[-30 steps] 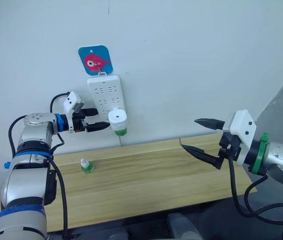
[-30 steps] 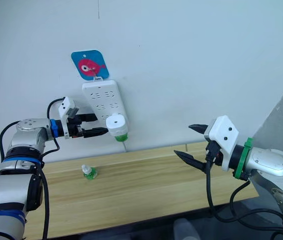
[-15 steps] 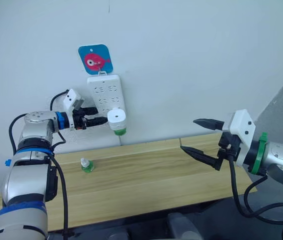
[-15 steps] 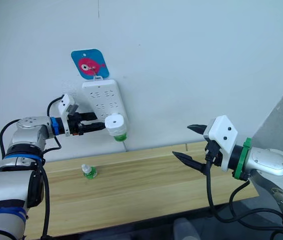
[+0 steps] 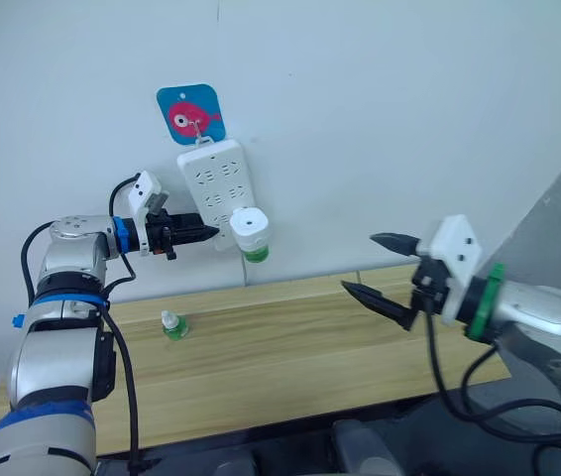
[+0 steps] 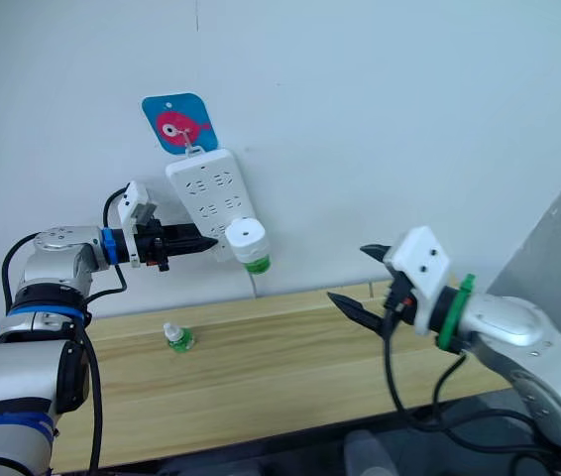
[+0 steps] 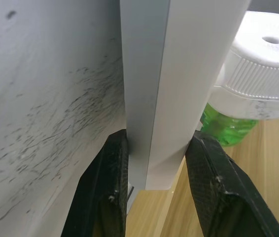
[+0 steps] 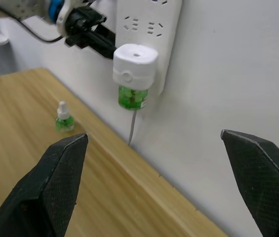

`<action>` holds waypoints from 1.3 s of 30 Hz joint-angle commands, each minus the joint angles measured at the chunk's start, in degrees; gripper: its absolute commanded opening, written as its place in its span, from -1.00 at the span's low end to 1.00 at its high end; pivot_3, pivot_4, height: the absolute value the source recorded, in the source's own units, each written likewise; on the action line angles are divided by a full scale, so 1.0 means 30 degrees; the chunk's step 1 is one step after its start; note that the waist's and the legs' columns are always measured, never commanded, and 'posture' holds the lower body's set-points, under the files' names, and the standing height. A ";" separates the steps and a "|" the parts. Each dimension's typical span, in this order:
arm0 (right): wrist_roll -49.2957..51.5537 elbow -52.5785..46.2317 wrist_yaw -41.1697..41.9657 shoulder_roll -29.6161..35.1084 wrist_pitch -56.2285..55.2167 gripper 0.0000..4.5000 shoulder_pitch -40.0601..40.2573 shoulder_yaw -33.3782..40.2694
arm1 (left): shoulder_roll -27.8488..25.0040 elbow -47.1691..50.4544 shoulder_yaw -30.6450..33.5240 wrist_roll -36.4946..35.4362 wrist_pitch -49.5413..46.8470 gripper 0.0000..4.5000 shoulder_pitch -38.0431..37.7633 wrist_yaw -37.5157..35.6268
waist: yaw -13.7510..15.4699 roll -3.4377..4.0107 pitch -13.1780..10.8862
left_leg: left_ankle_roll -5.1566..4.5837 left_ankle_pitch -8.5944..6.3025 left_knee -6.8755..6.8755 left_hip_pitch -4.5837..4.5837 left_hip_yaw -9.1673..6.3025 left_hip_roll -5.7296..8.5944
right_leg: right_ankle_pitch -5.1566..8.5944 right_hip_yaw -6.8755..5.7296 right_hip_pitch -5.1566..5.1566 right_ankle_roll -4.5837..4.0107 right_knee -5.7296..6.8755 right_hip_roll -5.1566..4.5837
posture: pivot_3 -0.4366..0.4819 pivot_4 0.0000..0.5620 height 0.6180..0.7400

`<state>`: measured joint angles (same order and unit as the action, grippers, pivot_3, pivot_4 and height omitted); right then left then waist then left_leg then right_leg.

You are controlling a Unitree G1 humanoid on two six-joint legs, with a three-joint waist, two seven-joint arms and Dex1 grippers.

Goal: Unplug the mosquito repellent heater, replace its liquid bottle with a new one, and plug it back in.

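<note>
My right gripper is to hold the heater by its two free sides next, because the heater's back sits tight against the power strip (image 5: 211,178) (image 8: 148,22) and its bottle hangs underneath.
The white mosquito repellent heater (image 5: 251,225) is plugged into the lower end of a white power strip (image 5: 211,178) hanging on the wall, with its green liquid bottle (image 5: 256,254) screwed in underneath. My left gripper (image 5: 213,232) reaches in from the left and is shut on the strip's side edge; in the left wrist view, one finger (image 7: 105,197) presses each face of the strip (image 7: 179,74), just beside the heater (image 7: 262,54). A small green spare bottle (image 5: 170,326) stands on the wooden table. My right gripper (image 5: 359,263) hangs open above the table's right part, well apart from the heater.
The strip hangs from a blue hook plate with a pink fish (image 5: 190,114), and a thin cord drops from it behind the wooden table (image 5: 290,347). A grey panel rises at the far right.
My left gripper moved in to the strip and closed on its edge. The strip's lower end and the heater swung a little to the right. My right gripper shifted left, still open.
</note>
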<state>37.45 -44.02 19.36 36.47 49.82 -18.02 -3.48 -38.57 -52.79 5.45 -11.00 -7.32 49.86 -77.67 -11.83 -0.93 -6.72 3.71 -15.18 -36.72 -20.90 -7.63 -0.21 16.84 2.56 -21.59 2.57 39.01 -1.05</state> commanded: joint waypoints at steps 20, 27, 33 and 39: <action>-0.8471 0.8443 -0.4265 -1.1331 -0.3045 1.00 -0.5665 -0.6658 | -0.0090 1.1449 0.1674 -0.4111 -0.6643 -0.41 -0.4887 0.3290 | -0.0242 0.0125 -0.0304 | -0.0003 -0.0002 0.0014 -0.0060 -0.0042 0.0021 | -0.0056 -0.0017 -0.0076 -0.0097 0.0019 -0.0026 | -0.58 -0.57 0.89; -0.9299 0.9337 -0.3716 -1.2160 -0.3168 1.00 -0.5953 -0.6687 | -0.0150 1.1752 0.1638 -0.4340 -0.6697 -0.41 -0.5085 0.3587 | -0.0239 0.0130 -0.0308 | -0.0003 -0.0002 0.0021 -0.0062 -0.0042 0.0024 | -0.0058 -0.0014 -0.0090 -0.0100 0.0021 -0.0028 | -0.57 -0.57 0.89; -0.9269 0.9671 -0.3531 -1.2651 -0.2355 0.44 -0.6397 -0.6088 | -0.0136 1.1653 0.1567 -0.4279 -0.6450 -0.41 -0.5020 0.3539 | -0.0249 0.0135 -0.0312 | -0.0003 -0.0002 0.0022 -0.0063 -0.0038 0.0026 | -0.0059 -0.0010 -0.0092 -0.0101 0.0020 -0.0029 | -0.57 -0.57 0.89; -0.9627 0.9632 -0.3297 -1.2626 -0.1376 0.30 -0.6962 -0.5981 | -0.0110 1.1539 0.1500 -0.4288 -0.6208 -0.42 -0.4954 0.3573 | -0.0256 0.0149 -0.0323 | -0.0002 -0.0002 0.0021 -0.0062 -0.0038 0.0021 | -0.0060 -0.0009 -0.0107 -0.0102 0.0037 -0.0026 | -0.57 -0.57 0.89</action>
<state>9.09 -13.84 9.14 -0.80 45.44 -37.28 -21.60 -38.61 -20.51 9.32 -22.39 -27.39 33.96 -66.23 -12.60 -0.48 -7.69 3.71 -15.19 -36.65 -21.09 -7.74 -0.15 16.66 2.54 -21.91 2.26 39.12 -1.12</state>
